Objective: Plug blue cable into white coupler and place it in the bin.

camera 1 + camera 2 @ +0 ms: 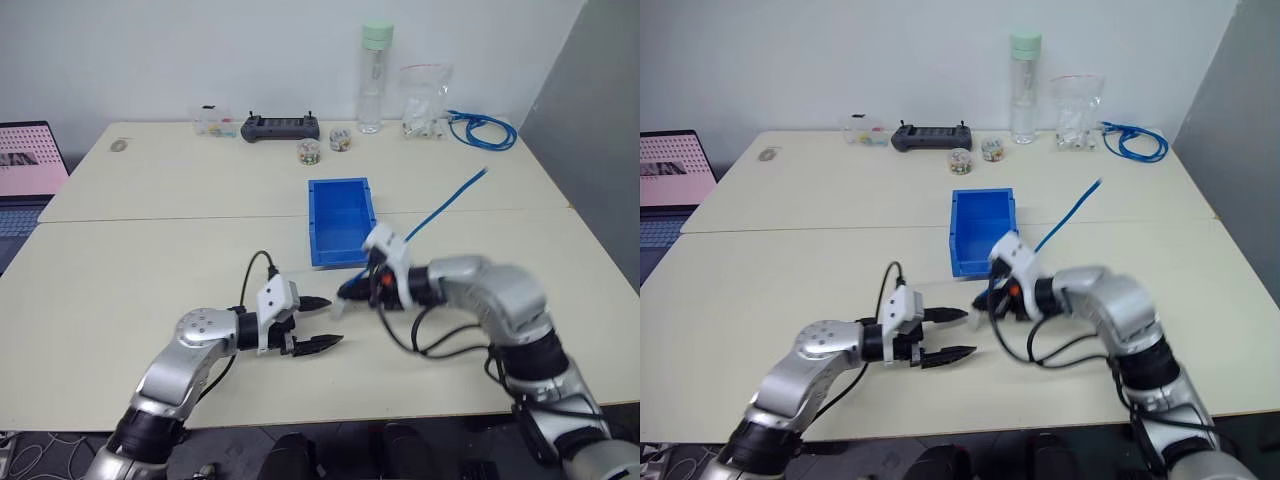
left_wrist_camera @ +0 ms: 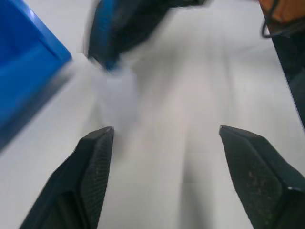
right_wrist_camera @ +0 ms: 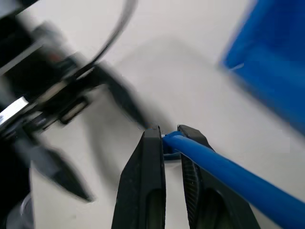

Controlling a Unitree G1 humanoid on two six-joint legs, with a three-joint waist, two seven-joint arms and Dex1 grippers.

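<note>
The white coupler point(image 1: 338, 308) on the cable hangs short of the blue bin point(image 1: 341, 222), so my right gripper now moves the coupler to the bin before it lets go.
My right gripper point(image 1: 348, 293) is shut on the blue cable point(image 1: 445, 206) close to its end, just above the table in front of the bin point(image 1: 340, 222). From there the cable rises stiffly back and to the right. The white coupler point(image 2: 116, 95) shows as a blurred white block right at the cable's end, below the right gripper's fingers point(image 3: 152, 157). My left gripper point(image 1: 333, 321) stands open just to the left of it, nothing between its fingers, its tips pointing at the coupler. The bin is a bright-blue open tray at the table's middle.
Along the table's far edge stand a coiled blue cable bundle point(image 1: 483, 128), a plastic bag point(image 1: 424, 100), a tall clear bottle point(image 1: 376, 75), two small jars point(image 1: 308, 151), a black controller point(image 1: 280, 127) and a clear box point(image 1: 212, 120). A laptop point(image 1: 25, 165) sits at far left.
</note>
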